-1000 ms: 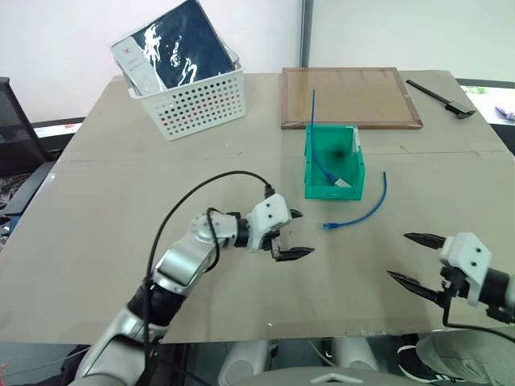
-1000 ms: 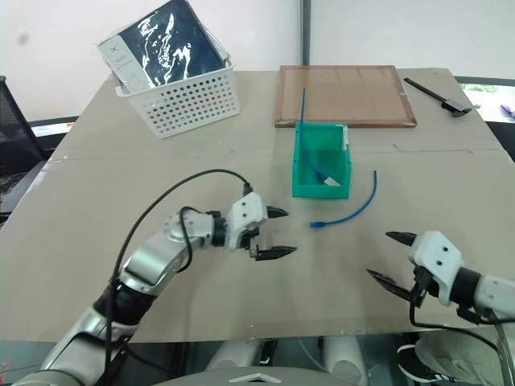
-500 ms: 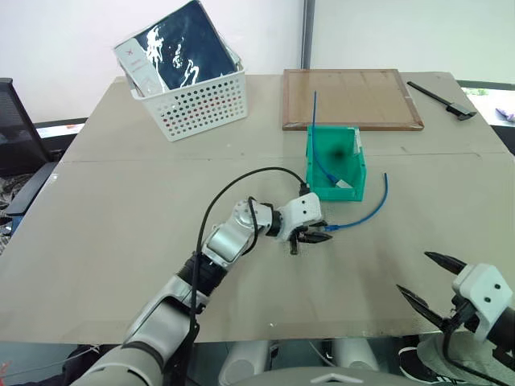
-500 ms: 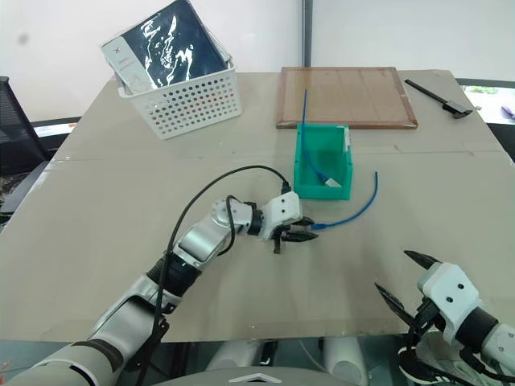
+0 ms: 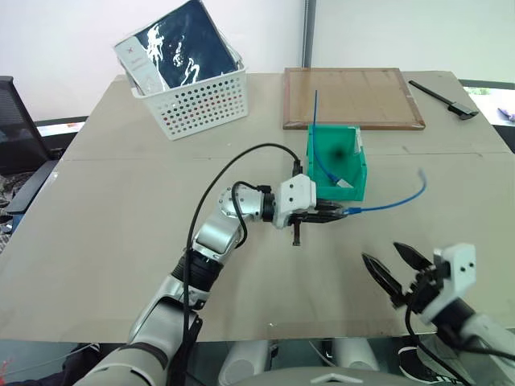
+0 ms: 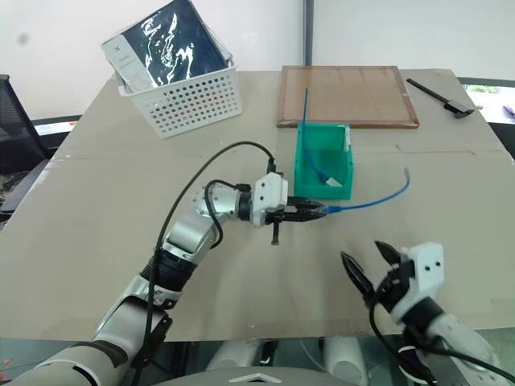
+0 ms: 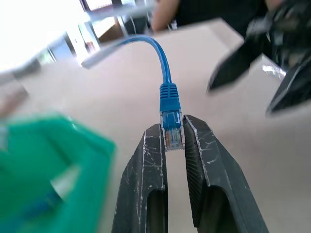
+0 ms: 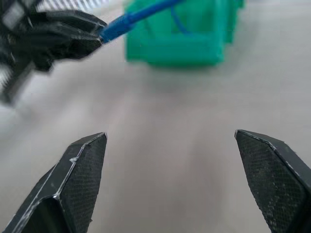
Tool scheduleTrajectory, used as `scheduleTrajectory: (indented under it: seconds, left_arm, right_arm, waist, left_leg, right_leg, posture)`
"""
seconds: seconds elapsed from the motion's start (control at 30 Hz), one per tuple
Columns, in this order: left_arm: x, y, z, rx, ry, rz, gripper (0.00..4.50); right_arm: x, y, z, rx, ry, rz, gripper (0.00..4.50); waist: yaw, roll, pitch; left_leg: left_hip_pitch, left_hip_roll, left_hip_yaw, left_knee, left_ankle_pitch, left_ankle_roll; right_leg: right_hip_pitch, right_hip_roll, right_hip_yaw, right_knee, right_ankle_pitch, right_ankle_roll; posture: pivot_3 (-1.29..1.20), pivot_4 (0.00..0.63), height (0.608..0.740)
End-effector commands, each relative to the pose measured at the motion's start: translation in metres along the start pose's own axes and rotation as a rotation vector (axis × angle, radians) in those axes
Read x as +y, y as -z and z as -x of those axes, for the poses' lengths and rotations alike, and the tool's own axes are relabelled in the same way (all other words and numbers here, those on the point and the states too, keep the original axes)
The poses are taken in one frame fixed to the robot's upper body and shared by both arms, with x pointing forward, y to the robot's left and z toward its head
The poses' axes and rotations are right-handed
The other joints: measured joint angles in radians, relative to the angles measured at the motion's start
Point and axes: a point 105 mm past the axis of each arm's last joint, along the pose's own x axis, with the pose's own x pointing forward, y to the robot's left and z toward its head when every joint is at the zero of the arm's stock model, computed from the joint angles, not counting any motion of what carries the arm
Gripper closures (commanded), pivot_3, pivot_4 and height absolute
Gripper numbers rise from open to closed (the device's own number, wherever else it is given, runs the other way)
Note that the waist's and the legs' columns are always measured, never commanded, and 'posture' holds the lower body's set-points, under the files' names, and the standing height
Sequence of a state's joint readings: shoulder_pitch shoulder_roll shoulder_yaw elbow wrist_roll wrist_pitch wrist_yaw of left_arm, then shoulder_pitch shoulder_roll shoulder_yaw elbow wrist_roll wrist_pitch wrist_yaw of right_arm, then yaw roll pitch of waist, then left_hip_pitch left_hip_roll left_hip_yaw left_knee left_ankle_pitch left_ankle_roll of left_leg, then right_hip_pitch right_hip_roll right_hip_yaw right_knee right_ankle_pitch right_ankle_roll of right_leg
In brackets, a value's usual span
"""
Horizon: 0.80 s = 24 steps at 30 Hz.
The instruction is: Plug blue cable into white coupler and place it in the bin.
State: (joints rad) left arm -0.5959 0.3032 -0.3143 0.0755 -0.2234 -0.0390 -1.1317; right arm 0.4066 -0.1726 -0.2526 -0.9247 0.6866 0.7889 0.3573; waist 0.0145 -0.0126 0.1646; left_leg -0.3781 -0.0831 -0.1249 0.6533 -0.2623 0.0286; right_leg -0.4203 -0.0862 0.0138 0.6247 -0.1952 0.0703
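Next, my right gripper grabs the blue cable by the thick boot behind its plug (image 5: 352, 211), since my left gripper's fingers cover the plug itself.
My left gripper (image 5: 326, 213) is shut on the plug of the blue cable (image 5: 394, 199) and holds it level, just above the table in front of the teal bin (image 5: 334, 193). In the left wrist view the plug (image 7: 171, 131) sits pinched between the two fingers. From there the cable curves off to the right, its far end raised. My right gripper (image 5: 380, 252) hovers open near the table's front edge, right of the plug, with nothing between its fingers (image 8: 85, 167). A small white piece (image 5: 344, 184) lies in the bin; I cannot tell whether it is the white coupler.
A straighter blue cable (image 5: 315, 137) stands up out of the bin. A white perforated basket (image 5: 201, 103) holding a dark package sits at the back left. A wooden board (image 5: 352, 98) lies behind the bin, with a black caliper (image 5: 441, 88) at the back right.
My left gripper has shut on the cable's plug and lifted it up and rightward off the table. My right gripper has come in leftward and rolled, its fingers still spread.
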Motion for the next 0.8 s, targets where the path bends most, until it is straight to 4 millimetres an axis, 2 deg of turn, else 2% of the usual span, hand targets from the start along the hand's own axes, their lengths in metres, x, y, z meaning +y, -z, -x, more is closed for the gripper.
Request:
scheduleTrajectory:
  seconds: [0.03, 0.27, 0.47, 0.73, 0.8]
  left_arm:
    - [0.008, -0.021, 0.009, -0.078, -0.070, -0.106, 4.50]
    - [0.010, -0.025, 0.017, -0.091, -0.147, -0.238, 4.50]
    - [0.010, -0.023, 0.022, -0.076, -0.173, -0.281, 4.50]
    - [0.008, -0.018, 0.026, -0.070, -0.188, -0.294, 4.50]
    - [0.008, -0.018, 0.026, -0.071, -0.188, -0.296, 4.50]
  right_arm:
    - [0.019, -0.022, -0.011, -0.088, -0.072, -0.071, 1.46]
    - [0.029, -0.047, -0.040, -0.165, -0.178, -0.191, 1.46]
    - [0.038, -0.062, -0.049, -0.199, -0.252, -0.278, 1.46]
    - [0.045, -0.065, -0.056, -0.181, -0.288, -0.306, 1.46]
    - [0.045, -0.064, -0.057, -0.174, -0.289, -0.306, 1.98]
  waist:
    - [0.000, 0.000, 0.000]
    - [-0.002, 0.000, 0.000]
    - [-0.003, 0.000, 0.000]
    - [-0.004, 0.000, 0.000]
    - [-0.005, 0.000, 0.000]
  left_leg:
    - [0.000, 0.000, 0.000, 0.000, 0.000, 0.000]
    - [0.000, -0.001, 0.001, 0.000, 0.000, 0.000]
    - [0.000, -0.001, 0.001, 0.000, 0.000, 0.000]
    - [0.000, -0.001, 0.001, 0.000, 0.000, 0.000]
    - [0.000, -0.001, 0.001, 0.000, 0.000, 0.000]
  right_leg:
    - [0.000, 0.000, 0.000, 0.000, 0.000, 0.000]
    - [-0.001, 0.001, 0.001, 0.000, 0.000, 0.000]
    - [-0.001, 0.002, 0.002, 0.001, 0.000, 0.000]
    - [-0.001, 0.002, 0.002, 0.001, 0.000, 0.000]
    - [-0.001, 0.003, 0.002, 0.001, 0.000, 0.000]
  posture:
    - [0.00, 0.150, 0.740]
    - [0.00, 0.150, 0.740]
    - [0.00, 0.150, 0.740]
    - [0.00, 0.150, 0.740]
    - [0.00, 0.150, 0.740]
